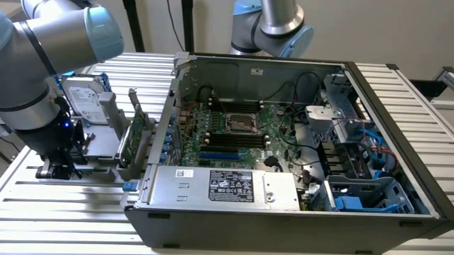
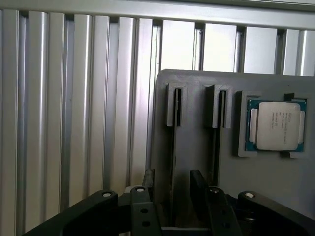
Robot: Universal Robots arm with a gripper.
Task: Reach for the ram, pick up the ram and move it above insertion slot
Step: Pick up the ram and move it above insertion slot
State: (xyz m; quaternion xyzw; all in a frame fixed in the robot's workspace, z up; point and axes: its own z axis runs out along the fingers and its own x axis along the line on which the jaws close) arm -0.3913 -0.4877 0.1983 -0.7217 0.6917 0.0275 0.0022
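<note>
I will next grip the ram by its exposed middle (image 2: 172, 189) with my gripper to pick it up. Both fingers fit there, since the holder's slotted post wraps the end of the ram.
My gripper (image 1: 62, 169) is low over a grey holder (image 1: 99, 143) on the slatted table, at the exterior view's left, outside the computer case. In the wrist view the gripper (image 2: 172, 179) is open, its two dark fingers (image 2: 197, 184) standing either side of one of the holder's two narrow slots (image 2: 177, 105). A thin dark edge runs along that slot between the fingers; it looks like the ram (image 2: 173, 157) seen edge-on, untouched by either finger. The black memory slots (image 1: 234, 141) lie on the motherboard inside the open case.
A silver hard drive (image 1: 82, 103) and a wider green card with a metal bracket (image 1: 135, 133) stand in the same holder. A processor chip (image 2: 275, 125) sits in a recess beside the slots. The case wall (image 1: 167, 122) rises between holder and motherboard. A second arm (image 1: 273, 26) stands behind.
</note>
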